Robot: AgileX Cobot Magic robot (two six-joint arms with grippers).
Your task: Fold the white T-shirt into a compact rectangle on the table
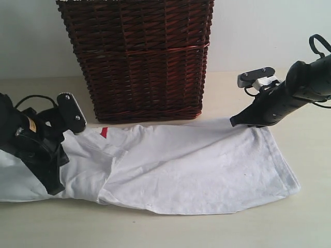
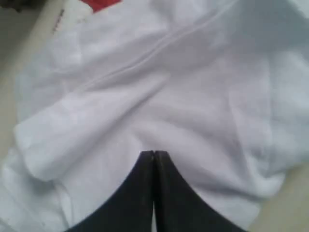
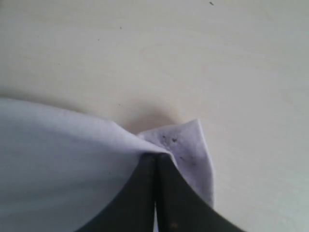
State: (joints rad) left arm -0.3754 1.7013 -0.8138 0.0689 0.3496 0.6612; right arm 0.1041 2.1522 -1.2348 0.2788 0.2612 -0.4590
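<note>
The T-shirt's far corner [image 1: 261,132] is low over the table, so the white T-shirt [image 1: 196,165] would lie flat there if my right gripper let go of the corner now, and it should.
The white T-shirt [image 1: 196,165] lies in a long band across the table [image 1: 289,222], with a bit of red lettering [image 1: 104,132] showing near its left end. My left gripper [image 1: 54,190] hovers above the shirt's left part, jaws together. My right gripper [image 1: 234,123] is at the shirt's far right corner. Its jaws [image 3: 155,155] are shut on that corner of the cloth [image 3: 58,159], which stands up in a small flap above bare table [image 3: 193,58].
A tall dark red-brown wicker basket [image 1: 137,57] stands right behind the shirt's middle, close to its far edge. Bare tabletop lies in front of the shirt and to its right.
</note>
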